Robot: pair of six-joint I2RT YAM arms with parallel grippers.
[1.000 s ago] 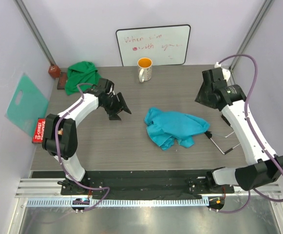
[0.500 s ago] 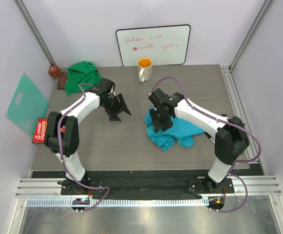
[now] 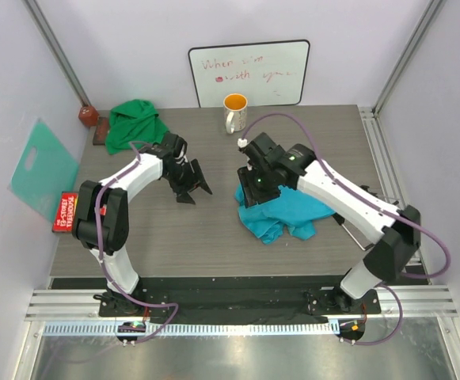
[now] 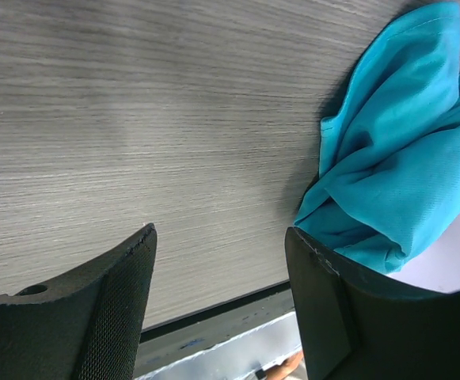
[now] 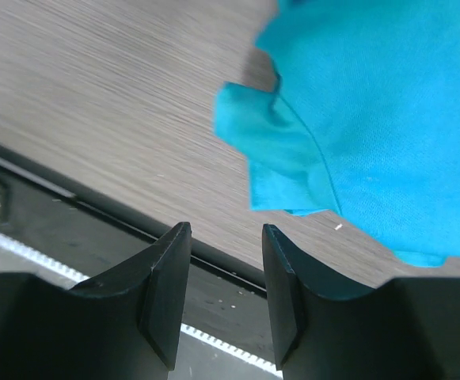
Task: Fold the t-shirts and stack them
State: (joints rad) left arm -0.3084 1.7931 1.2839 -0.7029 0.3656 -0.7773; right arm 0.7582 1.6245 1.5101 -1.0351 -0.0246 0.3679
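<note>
Next, my right gripper grabs the crumpled turquoise-blue t-shirt by its loose edge (image 3: 266,234) (image 5: 271,180), to leave my left gripper cloth to spread for folding.
The turquoise-blue t-shirt (image 3: 291,210) lies crumpled right of the table's middle. My right gripper (image 3: 253,192) hangs over its upper left edge, open, with nothing between its fingers. In the right wrist view the gripper (image 5: 226,231) is off the cloth (image 5: 372,119), and the table's front edge shows below it. The green t-shirt (image 3: 134,124) sits bunched at the back left corner. My left gripper (image 3: 195,192) stands open and empty over bare wood to the left of the turquoise shirt. In the left wrist view, that shirt (image 4: 404,166) lies beyond the right finger of the gripper (image 4: 220,245).
An orange-lined mug (image 3: 235,112) stands at the back centre in front of a whiteboard (image 3: 249,73). A mint plastic sheet (image 3: 43,166) leans on the left wall above a red packet (image 3: 63,212). A small brown object (image 3: 88,115) sits in the back left corner.
My right arm swung in from the far right side to the left end of the turquoise shirt, then shifted slightly. The left gripper barely moved. Both shirts lie as before.
</note>
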